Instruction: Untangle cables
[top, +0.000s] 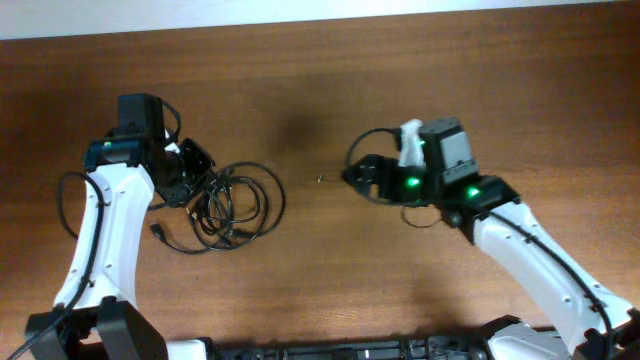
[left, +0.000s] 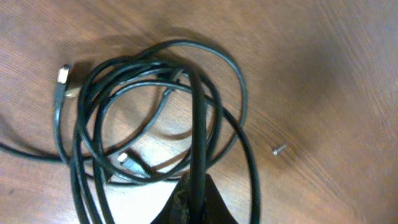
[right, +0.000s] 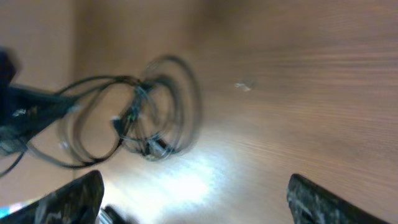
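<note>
My right gripper should next grab the cable loops facing it, to pull the tangle open. These loops are apart from my left gripper's piece of cable.
The cables (top: 235, 205) are a tangle of thin black cords in overlapping loops on the wooden table, left of centre. My left gripper (top: 193, 172) is at the tangle's left edge. In the left wrist view its jaws (left: 198, 202) are shut on one cable strand, which runs up into the loops (left: 155, 106); two small plug ends (left: 62, 73) show there. My right gripper (top: 356, 177) is open and empty, to the right of the tangle and apart from it. In the right wrist view its fingers (right: 193, 186) are spread wide, and the cables (right: 143, 118) look blurred beyond them.
A tiny screw-like bit (top: 322, 180) lies on the table between the tangle and my right gripper; it also shows in the left wrist view (left: 279, 149). A loose cable end (top: 165, 238) trails toward the front beside my left arm.
</note>
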